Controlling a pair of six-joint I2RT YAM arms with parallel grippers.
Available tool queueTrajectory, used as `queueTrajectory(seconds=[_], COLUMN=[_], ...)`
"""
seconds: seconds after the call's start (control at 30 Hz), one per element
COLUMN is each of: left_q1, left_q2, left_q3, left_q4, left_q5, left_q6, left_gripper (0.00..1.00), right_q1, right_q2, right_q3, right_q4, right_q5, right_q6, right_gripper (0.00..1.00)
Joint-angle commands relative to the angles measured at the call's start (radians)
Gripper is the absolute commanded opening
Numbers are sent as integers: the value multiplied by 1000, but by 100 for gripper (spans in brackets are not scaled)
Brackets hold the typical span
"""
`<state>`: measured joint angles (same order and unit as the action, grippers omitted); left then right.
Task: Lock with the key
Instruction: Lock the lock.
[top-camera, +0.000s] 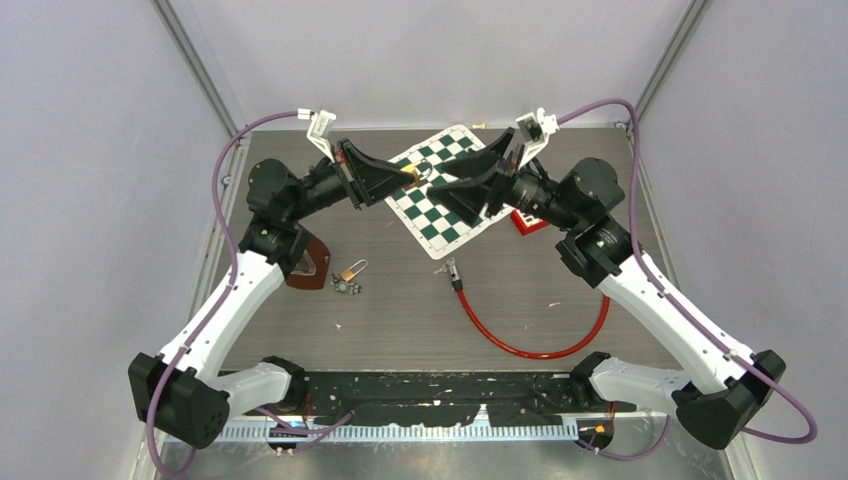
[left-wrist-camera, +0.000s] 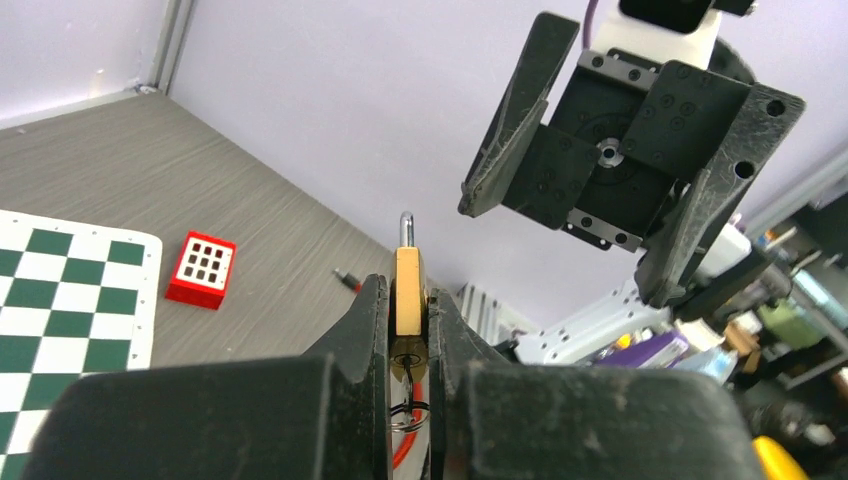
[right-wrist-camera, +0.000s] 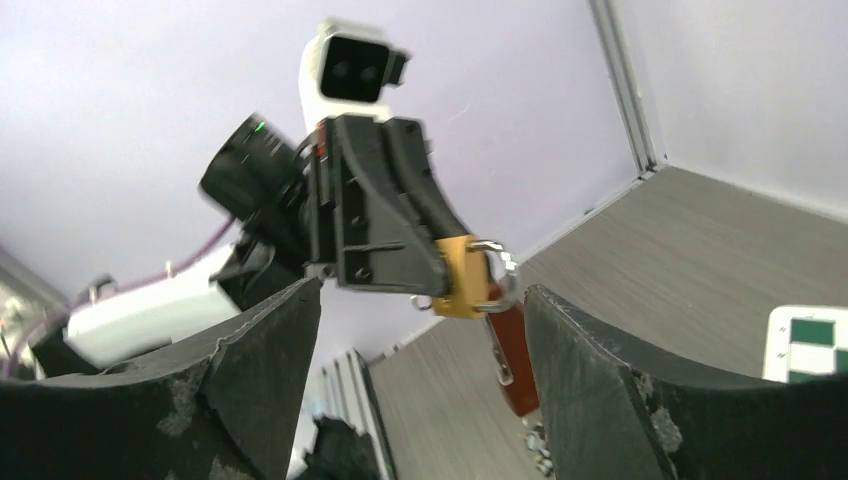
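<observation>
The right gripper grabs the padlock by its steel shackle (top-camera: 427, 169) (right-wrist-camera: 509, 274) next. That lets my left gripper let go of the padlock's body, so the padlock can then be put down on the table.
My left gripper (left-wrist-camera: 408, 305) is shut on a brass padlock (left-wrist-camera: 407, 285), which it holds up above the chessboard with the steel shackle (left-wrist-camera: 406, 228) pointing away from the wrist. A thin key (left-wrist-camera: 410, 372) sits edge-on in the keyhole on the lock's underside, and its wire ring (left-wrist-camera: 410, 415) hangs between the fingers. My right gripper (right-wrist-camera: 420, 400) stands open facing the padlock (right-wrist-camera: 462, 277), a short gap away and touching nothing. From above, the two grippers meet nose to nose, the left gripper (top-camera: 392, 182) with the padlock (top-camera: 412, 176) and the right gripper (top-camera: 452, 200).
Below the grippers lies a green and white chessboard (top-camera: 432, 215). A red box (top-camera: 530, 222) sits to its right and a red cable lock (top-camera: 520, 340) curves toward the front. At left lie a brown pouch (top-camera: 312, 262) and a second small padlock (top-camera: 350, 272) with keys.
</observation>
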<state>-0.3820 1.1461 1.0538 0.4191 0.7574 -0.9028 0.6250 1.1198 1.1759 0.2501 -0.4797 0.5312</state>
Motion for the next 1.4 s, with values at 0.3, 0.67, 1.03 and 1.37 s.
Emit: queueTrajectory(seconds=[0.3, 0.67, 1.03, 1.37], left_q1=[3, 3, 2, 6], left_q2=[34, 37, 41, 7], left_q3=[-1, -9, -8, -17], left_q4=[182, 186, 173, 76], left_q5=[-125, -116, -81, -43], left_q6=[-347, -355, -352, -237], left_gripper=[0, 0, 4, 53], right_q1=[-29, -41, -41, -69], right_q2=[164, 183, 213, 149], right_q3=[77, 71, 95, 69], right_q4=[66, 131, 172, 165], right_q5=[135, 84, 44, 92], right_q6=[334, 384, 398, 335], right_gripper=[64, 32, 17, 5])
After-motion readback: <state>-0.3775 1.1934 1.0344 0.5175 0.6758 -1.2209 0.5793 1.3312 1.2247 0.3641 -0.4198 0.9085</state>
